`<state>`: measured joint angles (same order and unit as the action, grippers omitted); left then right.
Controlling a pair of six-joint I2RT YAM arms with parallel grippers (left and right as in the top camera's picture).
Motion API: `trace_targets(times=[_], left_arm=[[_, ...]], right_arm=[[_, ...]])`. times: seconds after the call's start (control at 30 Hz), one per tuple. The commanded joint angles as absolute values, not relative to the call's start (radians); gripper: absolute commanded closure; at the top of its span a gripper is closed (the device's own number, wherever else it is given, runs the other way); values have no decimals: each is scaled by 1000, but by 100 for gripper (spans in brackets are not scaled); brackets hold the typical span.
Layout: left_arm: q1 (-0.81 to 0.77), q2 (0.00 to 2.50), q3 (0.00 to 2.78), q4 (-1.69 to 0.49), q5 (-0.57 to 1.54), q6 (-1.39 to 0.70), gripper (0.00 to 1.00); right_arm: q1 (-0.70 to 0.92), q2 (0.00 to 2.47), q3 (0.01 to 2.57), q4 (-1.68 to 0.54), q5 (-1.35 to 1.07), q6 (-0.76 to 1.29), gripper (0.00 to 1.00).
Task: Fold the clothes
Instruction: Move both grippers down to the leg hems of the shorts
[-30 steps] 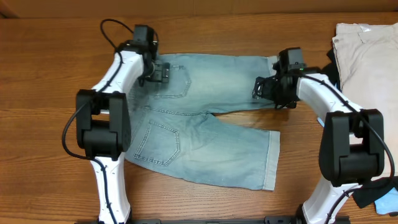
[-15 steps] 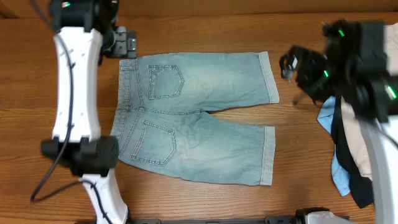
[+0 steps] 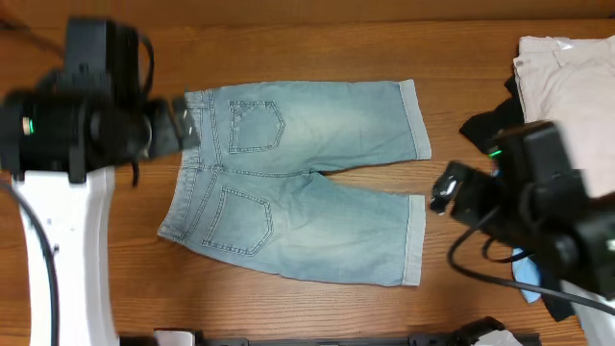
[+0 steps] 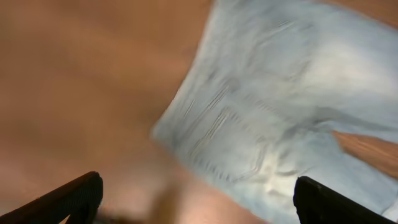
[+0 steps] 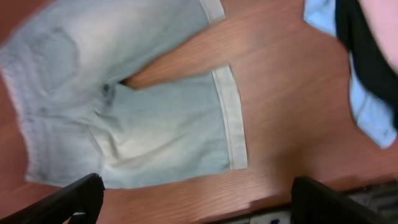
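Observation:
I should grab the denim shorts (image 3: 298,183) at the waistband's near corner (image 3: 167,231) next with my left gripper. Then I can fold the near leg over the far one.
The light-blue denim shorts (image 3: 298,183) lie flat on the table, back pockets up, waistband to the left and both hemmed legs to the right. They also show in the left wrist view (image 4: 286,93) and the right wrist view (image 5: 137,93). My left gripper (image 3: 183,130) is raised above the waistband, open and empty (image 4: 199,205). My right gripper (image 3: 444,187) hovers just right of the near leg's hem, open and empty (image 5: 199,202). Both arms are blurred.
A heap sits at the right edge: a cream garment (image 3: 567,86), a black one (image 3: 490,125) and a bright-blue one (image 3: 527,274), also in the right wrist view (image 5: 373,115). Bare wooden table (image 3: 317,48) surrounds the shorts.
Both grippers have lifted off the far leg and swung toward the front of the table. The shorts now lie spread flat, held by neither gripper.

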<state>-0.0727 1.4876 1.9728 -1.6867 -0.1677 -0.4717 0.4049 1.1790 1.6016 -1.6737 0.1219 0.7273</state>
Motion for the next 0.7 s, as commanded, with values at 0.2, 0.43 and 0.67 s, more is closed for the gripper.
trace_targets(times=[0.2,0.43,0.67], left_arm=[[-70,1236,1200,-1496,-505,-1481,0],[-57,1321,960,-1216,-504,-1471,15],[67,1496,923,-1012,-349,-1249,28]], right_arm=[[515,1192,1256,-1414,198,887,0],[515,1198,1194,-1400,197,887,0],[516,1206,1190,-1399,185,887,0]])
